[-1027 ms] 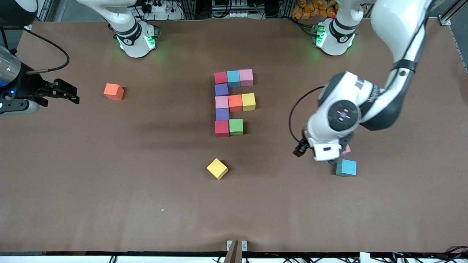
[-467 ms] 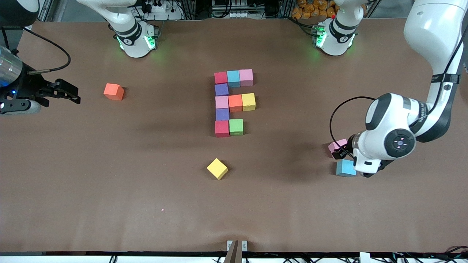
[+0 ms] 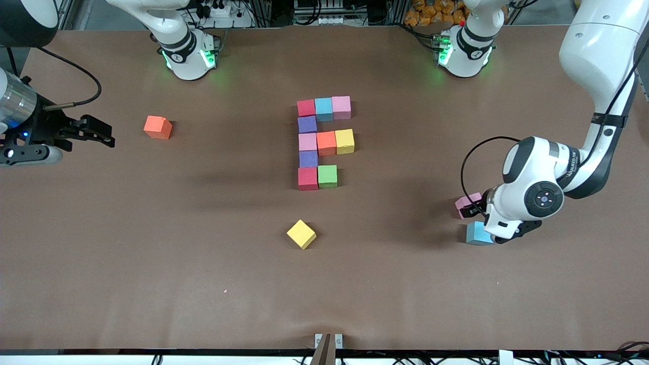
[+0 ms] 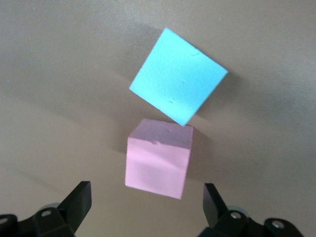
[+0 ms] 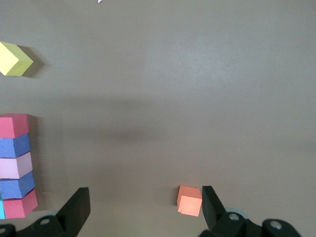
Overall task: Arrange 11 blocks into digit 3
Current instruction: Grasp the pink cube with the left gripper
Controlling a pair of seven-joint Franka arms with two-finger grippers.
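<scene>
The top bar of the digit 3 needs to be made longer. My left gripper should next grab the pink cube by its body (image 3: 466,202) (image 4: 157,163).
The partial digit 3 (image 3: 324,142) stands mid-table: a column of five cubes, two bars of three, and a red (image 3: 308,178) and green (image 3: 327,176) pair nearest the front camera. Loose blocks are an orange cube (image 3: 157,126), a yellow cube (image 3: 301,234), a pink cube (image 3: 467,203) and a teal cube (image 3: 478,233). My left gripper (image 4: 146,205) is open and empty, low over the pink cube (image 4: 158,165), which touches the teal cube (image 4: 177,81). My right gripper (image 3: 104,134) is open and empty, above the table beside the orange cube (image 5: 190,201).
The left arm's wrist (image 3: 532,197) covers part of the pink and teal cubes in the front view. The yellow cube (image 5: 14,59) and the digit's column (image 5: 17,165) show in the right wrist view. A small metal bracket (image 3: 328,340) sits at the table's front edge.
The left arm's wrist swung toward the left arm's end of the table, uncovering the pink cube, then settled lower over the pink and teal cubes. The right gripper edged slightly toward the orange cube.
</scene>
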